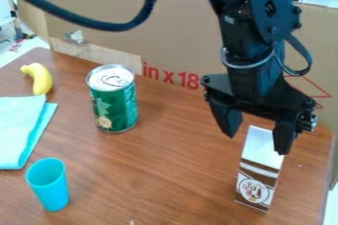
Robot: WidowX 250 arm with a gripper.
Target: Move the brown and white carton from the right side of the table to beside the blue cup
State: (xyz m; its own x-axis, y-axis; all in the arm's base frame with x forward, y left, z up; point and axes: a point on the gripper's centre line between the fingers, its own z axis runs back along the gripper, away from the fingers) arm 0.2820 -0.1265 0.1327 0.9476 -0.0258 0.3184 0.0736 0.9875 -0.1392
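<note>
The gripper grabs the brown and white carton by its white top next. Then I carry the carton across the table.
The black gripper hangs over the right side of the wooden table, its two fingers spread apart and pointing down. Between and just below them is the white top of a brown and white carton, which stands upright on the table. I cannot tell whether the fingers touch it. A green can with a silver top stands upright left of the gripper. At the lower left is a blue cup, upright. A folded light-blue cloth lies at the left edge, with a yellow banana behind it.
The brown wooden table carries all these things. A cardboard wall with red print stands along its back edge. A black cable loops from the arm across the upper left.
</note>
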